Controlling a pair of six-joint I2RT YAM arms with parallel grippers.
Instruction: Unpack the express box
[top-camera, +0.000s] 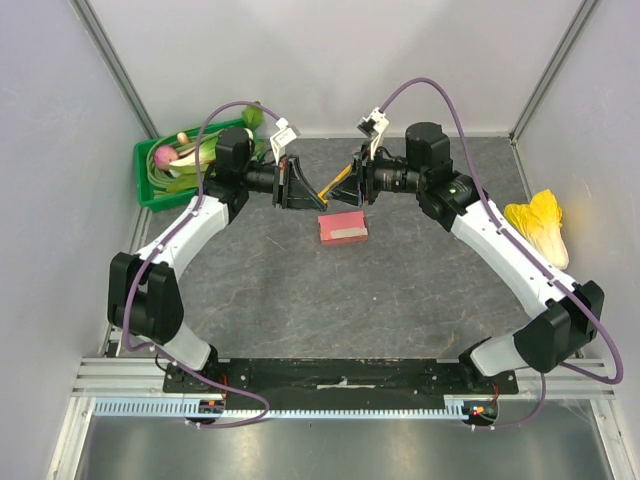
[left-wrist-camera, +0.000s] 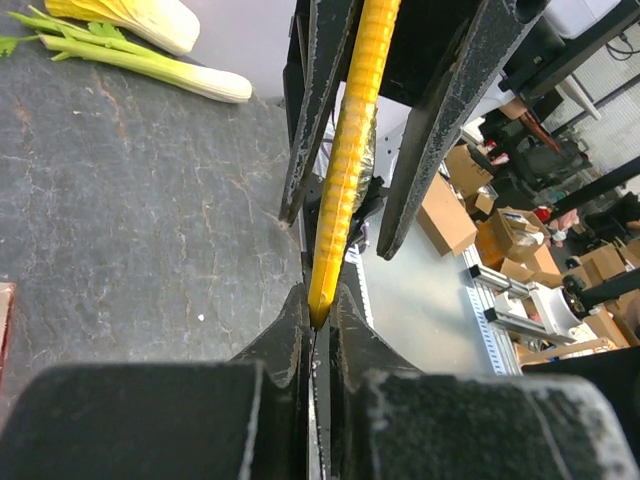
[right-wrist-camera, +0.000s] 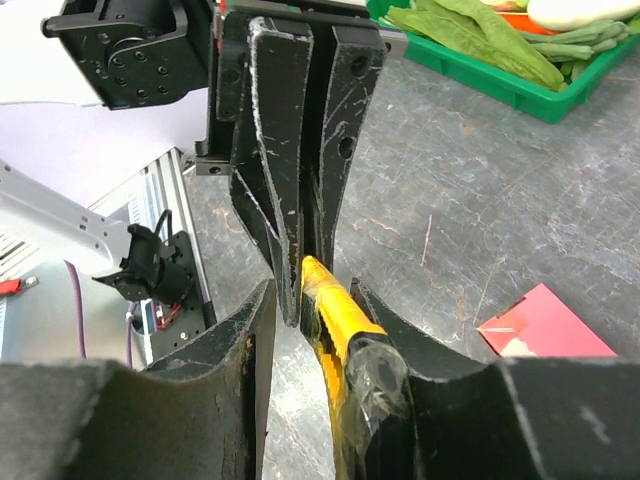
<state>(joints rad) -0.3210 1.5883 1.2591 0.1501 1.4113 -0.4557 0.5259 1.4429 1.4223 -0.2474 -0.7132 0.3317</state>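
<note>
The fingers of my right gripper reach well along the knife's sides, so I should close it now. Closing now would hold the knife.
The pink-red express box (top-camera: 343, 228) lies flat on the grey table, just below and between both grippers; a corner shows in the right wrist view (right-wrist-camera: 545, 322). A yellow utility knife (top-camera: 335, 181) hangs in the air between the two grippers, which face each other. My left gripper (top-camera: 300, 184) is shut on the knife's tip (left-wrist-camera: 320, 295). My right gripper (top-camera: 353, 180) stands open around the knife's other end (right-wrist-camera: 345, 325), which lies against one of its fingers (right-wrist-camera: 400, 330).
A green crate (top-camera: 165, 172) of vegetables stands at the back left, also in the right wrist view (right-wrist-camera: 480, 75). A yellow cabbage (top-camera: 540, 225) lies at the right wall. A celery stalk (left-wrist-camera: 150, 68) lies beside it.
</note>
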